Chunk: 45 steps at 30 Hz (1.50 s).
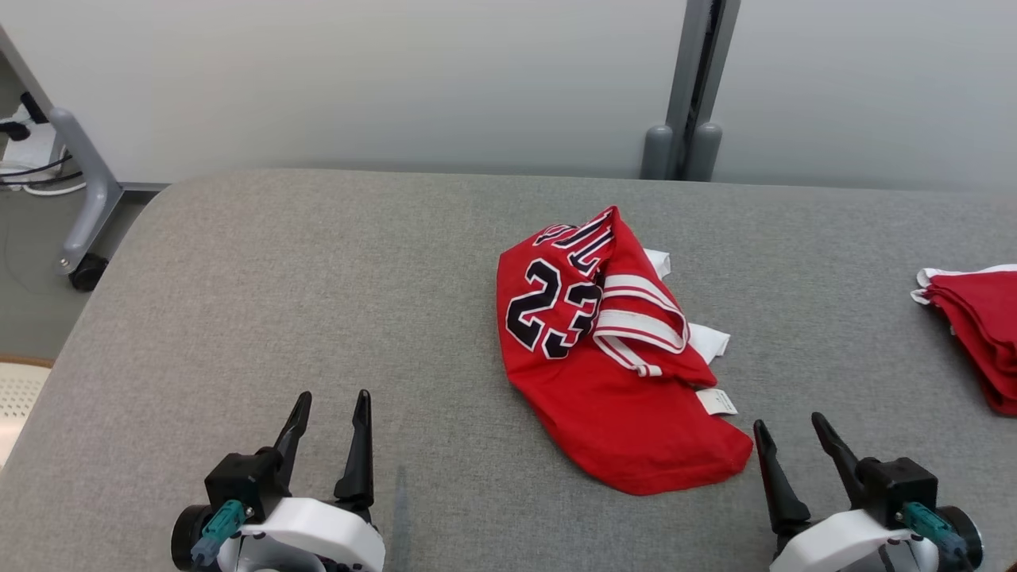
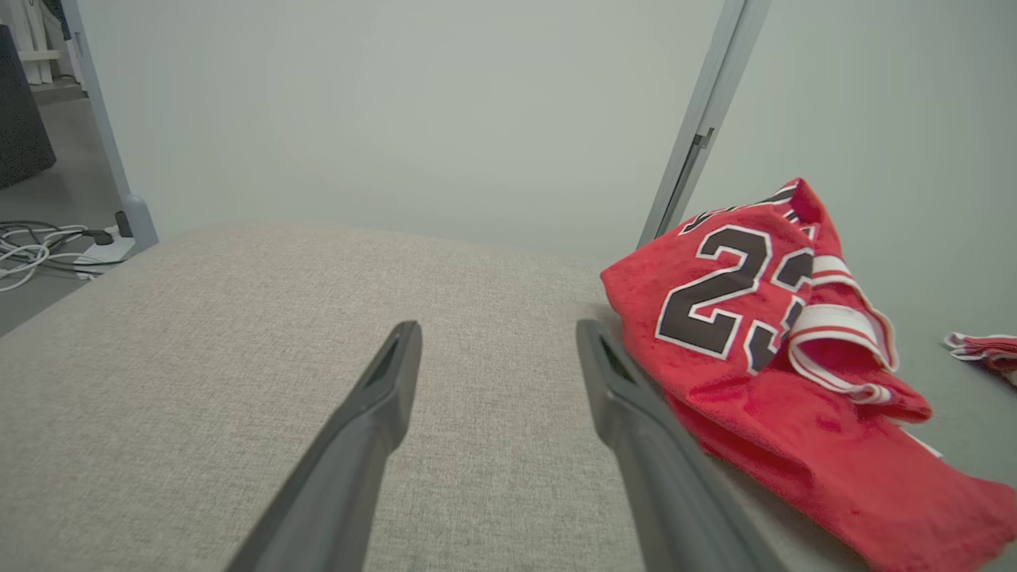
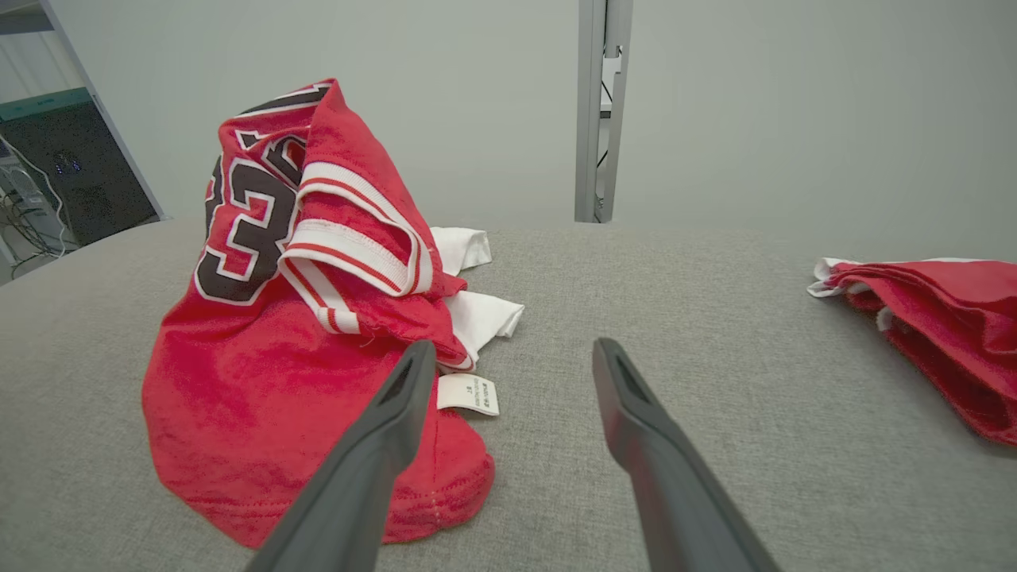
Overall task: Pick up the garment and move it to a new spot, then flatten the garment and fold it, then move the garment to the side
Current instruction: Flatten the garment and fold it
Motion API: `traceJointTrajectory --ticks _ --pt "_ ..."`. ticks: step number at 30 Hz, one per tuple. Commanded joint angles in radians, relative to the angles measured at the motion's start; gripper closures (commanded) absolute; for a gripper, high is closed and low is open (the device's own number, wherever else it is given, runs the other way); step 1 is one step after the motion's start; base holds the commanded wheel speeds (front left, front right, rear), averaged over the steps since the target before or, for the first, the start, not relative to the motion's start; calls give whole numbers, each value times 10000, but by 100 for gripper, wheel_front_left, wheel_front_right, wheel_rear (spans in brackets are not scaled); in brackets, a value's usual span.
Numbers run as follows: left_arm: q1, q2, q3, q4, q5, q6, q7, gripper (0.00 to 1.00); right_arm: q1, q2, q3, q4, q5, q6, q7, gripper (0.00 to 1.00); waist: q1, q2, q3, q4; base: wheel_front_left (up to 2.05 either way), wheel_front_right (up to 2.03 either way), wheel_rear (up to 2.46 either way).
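The near red corner of the jersey sticks out loose by the white tag, so I will pinch the jersey (image 1: pixel 604 381) there next with my right gripper.
A crumpled red jersey (image 1: pixel 604 381) with a black "23" and white-striped trim lies in a heap near the middle of the grey table (image 1: pixel 318 302). The same jersey (image 2: pixel 763 342) sits to the right in the left wrist view, and the jersey (image 3: pixel 278 342) fills the left in the right wrist view. My left gripper (image 1: pixel 332 407) stands open near the front edge, well left of the jersey, nothing between its fingers. My right gripper (image 1: pixel 790 427) is open too, just right of the jersey's lower hem. In the wrist views the left gripper (image 2: pixel 494 332) and right gripper (image 3: pixel 512 349) are empty.
A second red garment (image 1: pixel 981 334), folded with white edges, lies at the table's right edge, also as the red pile (image 3: pixel 937 326). A grey wall and a vertical post (image 1: pixel 691 87) stand behind the table. A wheeled stand leg (image 1: pixel 83 199) and cables are on the floor at left.
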<state>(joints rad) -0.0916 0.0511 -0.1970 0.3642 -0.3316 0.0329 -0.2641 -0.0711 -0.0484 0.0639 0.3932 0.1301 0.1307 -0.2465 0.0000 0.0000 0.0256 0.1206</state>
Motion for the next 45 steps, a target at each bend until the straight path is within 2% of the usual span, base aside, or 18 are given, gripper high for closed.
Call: traceJointTrajectory --ticks 1,5,11,14,15,16,17,18,19,23,26,33,36,43,44,45 --pt "-214 26 4 -42 100 -36 0 0 -219 -46 95 310 14 1 57 0 0 0 212 230 0 0 0" --pt "-351 19 -38 -53 91 -12 0 0 -757 -53 103 1325 -498 -1 136 0 0 0 528 616 0 0 0" --pt "-438 12 -51 -99 -126 41 0 0 -1444 -52 122 2854 -522 -1 372 0 0 0 804 1097 0 0 0" --pt "-448 13 -77 -139 -205 103 0 0 -1603 -49 251 3244 -394 -1 384 0 0 0 843 1209 0 0 0" --pt "-453 14 -84 -160 -236 117 0 0 -1650 -50 325 3384 -269 -1 372 24 0 0 856 1244 0 0 0" --pt "-448 13 -96 -175 -261 140 0 0 -1669 -49 424 3526 -117 1 362 58 0 0 859 1266 0 0 0" --pt "-441 12 -106 -190 -284 169 0 0 -1691 -36 541 3597 8 1 329 69 0 0 864 1281 0 0 0" --pt "-435 11 -112 -204 -287 169 0 0 -1722 -35 621 3651 121 1 308 88 0 0 872 1290 0 0 0" --pt "-428 11 -111 -211 -295 182 0 0 -1732 -38 731 3725 283 1 299 100 0 0 877 1294 0 0 0" --pt "-429 12 -116 -246 -363 215 0 0 -1821 -21 1477 3575 1096 2 225 100 0 0 892 1282 0 0 0" --pt "-456 13 -133 -265 -382 234 0 0 -1948 -15 2420 3050 1881 2 168 100 0 0 918 1257 0 0 0" --pt "-641 14 219 -378 -357 331 0 0 -2737 -52 5888 1657 3314 1 701 100 0 0 1079 1293 0 0 0" --pt "-702 14 427 -443 -402 357 0 0 -3379 -55 7059 1370 3790 1 850 100 0 0 1136 1433 0 0 0" --pt "-736 11 607 -490 -481 351 0 0 -4518 -58 8631 1347 4690 1 613 100 0 0 1147 1825 0 0 0" --pt "-713 11 620 -494 -487 355 0 0 -4595 -58 8759 1428 4735 1 562 85 0 0 1145 1847 0 0 0" --pt "-690 10 619 -497 -496 363 0 0 -4628 -53 8869 1504 4810 1 529 61 0 0 1140 1862 0 0 0"
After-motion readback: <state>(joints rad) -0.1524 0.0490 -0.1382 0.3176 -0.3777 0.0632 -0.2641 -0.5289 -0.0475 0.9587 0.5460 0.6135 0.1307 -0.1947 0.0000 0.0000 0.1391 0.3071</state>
